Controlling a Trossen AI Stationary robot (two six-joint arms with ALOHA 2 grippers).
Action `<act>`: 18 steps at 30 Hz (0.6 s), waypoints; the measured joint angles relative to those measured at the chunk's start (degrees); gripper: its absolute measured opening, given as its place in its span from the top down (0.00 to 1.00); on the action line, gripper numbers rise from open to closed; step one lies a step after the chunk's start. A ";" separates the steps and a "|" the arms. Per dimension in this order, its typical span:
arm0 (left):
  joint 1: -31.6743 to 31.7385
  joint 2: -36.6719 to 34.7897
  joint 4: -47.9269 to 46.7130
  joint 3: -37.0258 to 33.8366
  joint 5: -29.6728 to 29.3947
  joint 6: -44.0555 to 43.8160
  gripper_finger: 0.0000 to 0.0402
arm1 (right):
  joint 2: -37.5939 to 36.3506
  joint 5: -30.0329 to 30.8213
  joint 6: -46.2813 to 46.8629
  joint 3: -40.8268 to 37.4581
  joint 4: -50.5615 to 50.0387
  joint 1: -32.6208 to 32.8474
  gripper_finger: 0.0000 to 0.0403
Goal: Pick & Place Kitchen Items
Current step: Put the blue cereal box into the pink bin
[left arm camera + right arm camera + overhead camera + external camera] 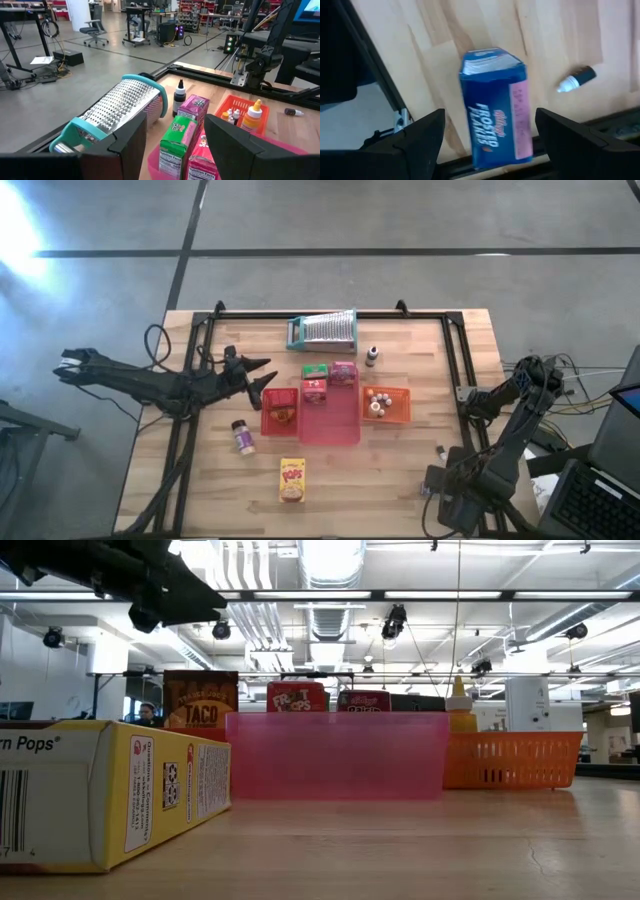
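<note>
The robot's right gripper next needs to put the blue Frosted Flakes box into the pink bin [330, 425], so it needs to grab the box by its long sides.
My left gripper [262, 376] hangs open above the table by the red tray [268, 420]. In its wrist view its fingers [131, 140] frame a green box [177, 145], a pink box [193, 107] and a dark bottle [178, 97], without touching them. My right gripper [432, 485] is near the table's near right corner. It is open [490, 122], with a finger on either side of a blue Frosted Flakes box [492, 107] lying on the wood. A small bottle [576, 79] lies beside that box. A yellow Corn Pops box [292, 480] and a spice jar [242, 437] lie on the table.
A ribbed silver grater with a teal frame [323, 331] lies at the far edge. A pink bin [335, 430] stands mid-table, and an orange basket [400, 408] holds small bottles. The red tray holds a brown taco packet [201, 700]. A black frame rail [465, 370] borders the table.
</note>
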 joint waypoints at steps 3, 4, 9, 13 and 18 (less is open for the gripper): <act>0.00 0.00 0.00 0.00 0.00 0.00 0.49 | 0.01 -0.01 -0.32 -0.63 1.34 0.02 0.23; 0.00 0.00 0.00 0.00 0.00 0.00 0.49 | 0.02 -0.01 -0.34 -0.88 1.54 0.03 0.22; 0.00 0.00 0.00 0.00 0.00 0.00 0.49 | 0.03 -0.02 -0.37 -3.63 3.93 0.04 0.22; 0.00 0.00 -0.02 0.00 0.00 -0.01 0.49 | 0.01 -0.20 -1.17 -6.45 7.23 0.04 0.25; 0.00 0.00 -0.02 0.00 -0.01 -0.08 0.49 | -0.13 -1.85 -1.10 -8.33 8.52 0.04 0.31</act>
